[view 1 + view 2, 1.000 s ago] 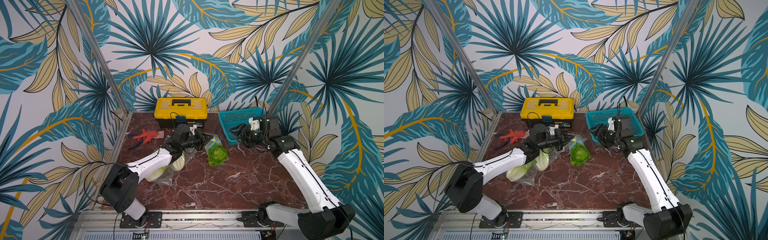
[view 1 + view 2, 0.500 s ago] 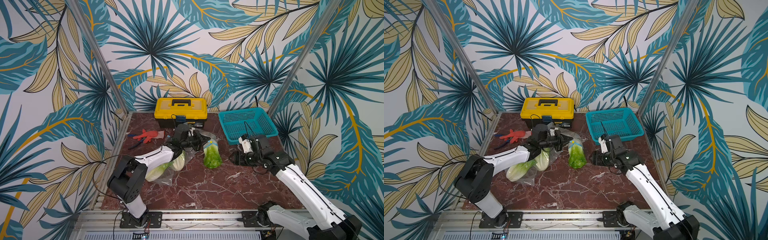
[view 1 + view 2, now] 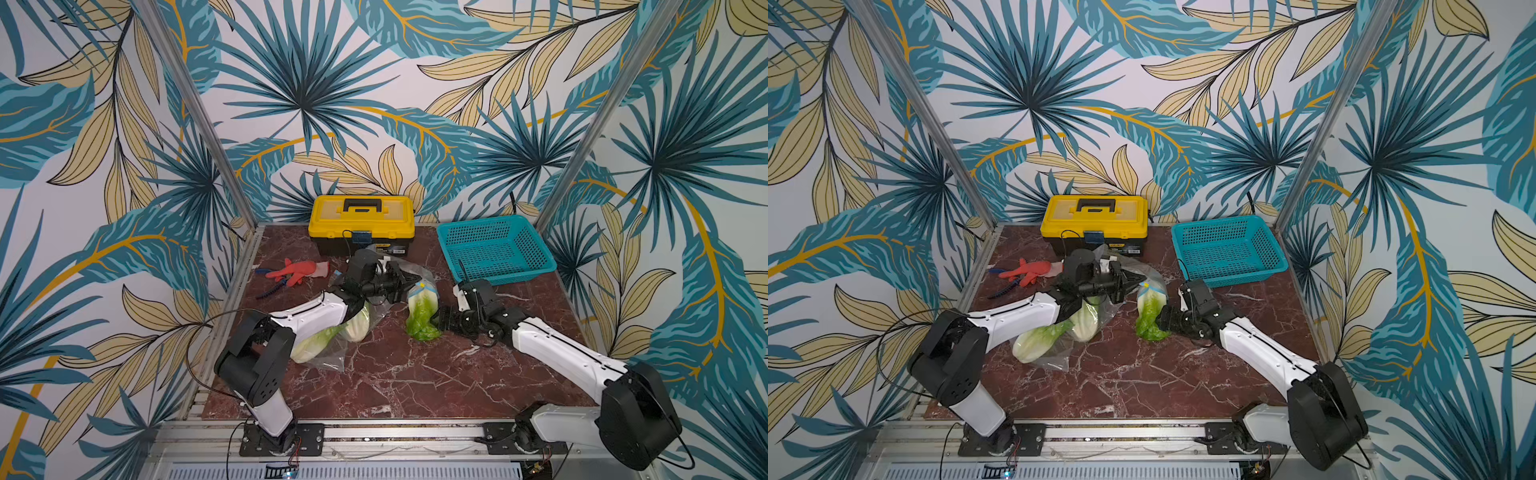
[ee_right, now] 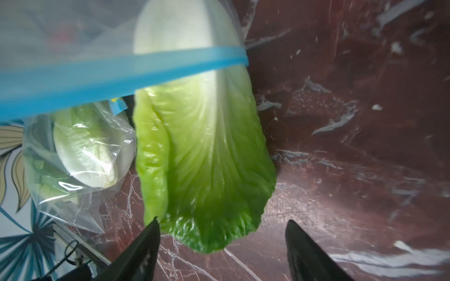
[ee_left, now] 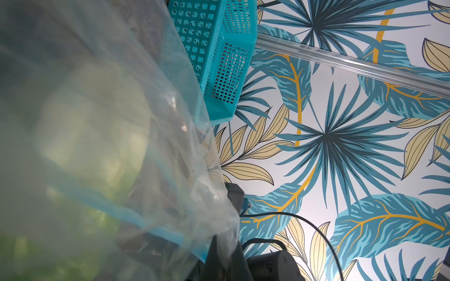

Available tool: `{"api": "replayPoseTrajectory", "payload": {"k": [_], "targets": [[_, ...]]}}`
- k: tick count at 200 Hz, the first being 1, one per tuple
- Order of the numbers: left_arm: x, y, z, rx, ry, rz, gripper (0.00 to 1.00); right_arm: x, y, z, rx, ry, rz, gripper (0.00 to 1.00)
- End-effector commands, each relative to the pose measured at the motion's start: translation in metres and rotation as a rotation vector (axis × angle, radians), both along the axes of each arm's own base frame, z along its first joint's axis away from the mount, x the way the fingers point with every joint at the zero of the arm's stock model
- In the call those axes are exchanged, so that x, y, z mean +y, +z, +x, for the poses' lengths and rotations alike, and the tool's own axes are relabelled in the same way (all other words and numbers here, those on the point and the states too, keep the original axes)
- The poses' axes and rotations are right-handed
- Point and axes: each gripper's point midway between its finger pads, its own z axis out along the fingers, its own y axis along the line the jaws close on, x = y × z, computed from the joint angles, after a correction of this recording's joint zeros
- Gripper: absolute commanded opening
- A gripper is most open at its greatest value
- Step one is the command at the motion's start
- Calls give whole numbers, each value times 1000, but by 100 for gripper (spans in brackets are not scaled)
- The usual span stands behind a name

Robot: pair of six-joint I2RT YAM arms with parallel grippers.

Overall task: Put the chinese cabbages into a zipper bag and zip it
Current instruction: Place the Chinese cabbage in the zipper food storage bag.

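Note:
Next, my right gripper grabs the third chinese cabbage by its protruding leafy tip [image 4: 208, 224]. The cabbage's white base [image 4: 185, 28] is already inside the zipper bag, and only the leafy end still sticks out.
A clear zipper bag [image 3: 332, 357] with a blue zip strip [image 4: 121, 73] lies left of the table's middle. My left gripper [image 3: 409, 282] is shut on the bag's rim and holds the mouth up. Two chinese cabbages [image 3: 311, 345] [image 3: 359, 324] lie bagged separately, beside this bag. A third cabbage [image 3: 422, 311] [image 4: 202, 146] has its white base inside the mouth, while its green leaves stick out onto the table. My right gripper [image 3: 438, 322] [image 4: 222, 228] stands open at that leafy tip, one finger [image 4: 146, 243] on each side, holding nothing. In the left wrist view, bag film [image 5: 97, 121] covers most of the picture.
A yellow toolbox [image 3: 361, 222] stands at the back of the table. A teal basket [image 3: 494, 249] sits at the back right, just behind my right arm. A red glove [image 3: 297, 270] and pliers [image 3: 270, 286] lie at the back left.
My right arm came forward and down from the basket to the third cabbage's leafy end, its jaws spreading wider. The cabbage shifted slightly left at the bag mouth. The left gripper kept its hold.

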Motion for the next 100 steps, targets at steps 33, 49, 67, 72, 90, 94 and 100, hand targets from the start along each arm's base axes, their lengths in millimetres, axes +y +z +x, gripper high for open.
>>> {"api": "replayPoseTrajectory", "payload": {"k": [33,49,67,72,90,94,100], "targets": [[3,-4,-5,-32,-7,11,0,35,-29,32,-47,-149,83,84],[5,-12,-7,-25,-6,25,0,37,-32,41,-93,-167,109,76],[8,-25,-11,-8,-10,44,0,43,-29,47,-144,-154,150,57],[9,-28,-12,-4,-11,48,0,44,-29,47,-157,-146,163,53],[9,-35,-16,5,-24,57,0,51,-30,48,-179,-104,186,33],[9,-36,-16,4,-27,58,0,53,-29,48,-183,-94,187,28],[9,-37,-17,5,-29,60,0,53,-29,47,-189,-85,185,21]]}}
